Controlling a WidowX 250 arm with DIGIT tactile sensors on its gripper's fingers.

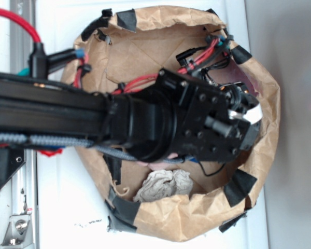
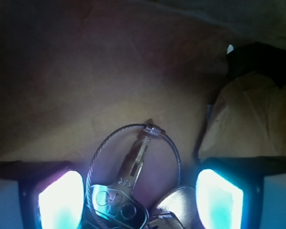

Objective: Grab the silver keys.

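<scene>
I need to grab the silver keys by their flat key heads next, to lift them out of the paper bag.
In the wrist view the silver keys (image 2: 115, 202) lie on brown paper, bunched on a thin wire ring (image 2: 112, 136) that loops away from me. My gripper (image 2: 139, 200) is open and low over them. Its two glowing fingertips (image 2: 60, 200) stand one on each side of the bunch, close to its edges. One key blade points up toward the ring's clasp. A rounded silver key head (image 2: 178, 205) sits by the right finger. In the exterior view my gripper (image 1: 243, 116) reaches down inside the paper bag and the arm hides the keys.
A brown paper bag (image 1: 197, 220) with black tape on its rim surrounds the gripper. A crumpled whitish paper ball (image 1: 163, 185) lies inside it near the lower wall. Red and black cables (image 1: 202, 57) run along the arm. A paper fold (image 2: 250, 119) rises at the right.
</scene>
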